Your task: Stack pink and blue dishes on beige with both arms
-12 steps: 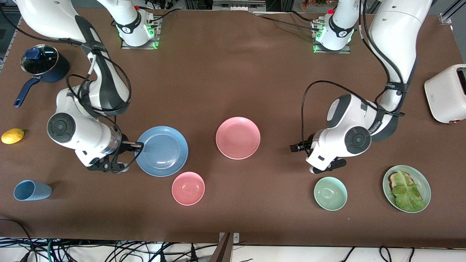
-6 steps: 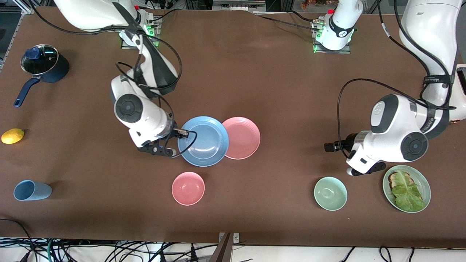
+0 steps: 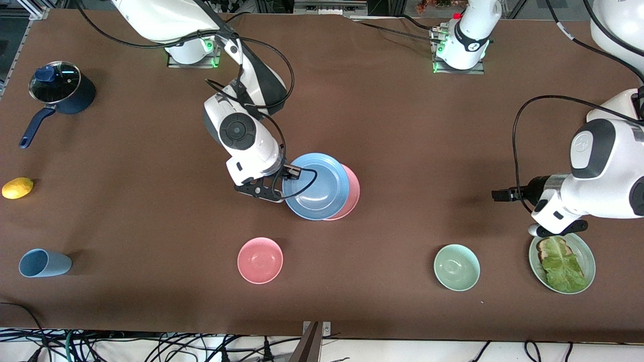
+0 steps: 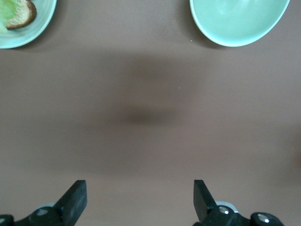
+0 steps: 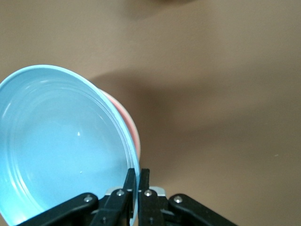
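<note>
The blue dish stands off-centre above the pink dish. I should lower the blue dish about 5 cm and move it about 3 cm across, over the middle of the pink dish, before opening my right gripper.
My right gripper (image 3: 291,173) is shut on the rim of the blue dish (image 3: 316,186), which it holds tilted over the pink dish (image 3: 352,193). The pink dish lies on the table at the middle, and only its edge shows past the blue one. In the right wrist view the blue dish's (image 5: 61,146) rim sits between the closed fingers of my right gripper (image 5: 138,173), with a sliver of the pink dish (image 5: 130,129) under it. My left gripper (image 3: 499,194) hangs open and empty over bare table at the left arm's end, as the left wrist view shows (image 4: 139,188). The beige dish is out of view.
A pink bowl (image 3: 260,260) and a green bowl (image 3: 457,267) sit nearer the front camera. A green plate (image 3: 587,251) with toast and lettuce lies below the left arm. A blue cup (image 3: 43,263), a lemon (image 3: 17,187) and a lidded pot (image 3: 60,88) are at the right arm's end.
My right arm carried the blue dish from near its end of the table to above the pink dish. My left arm drew back toward its own end, still open.
</note>
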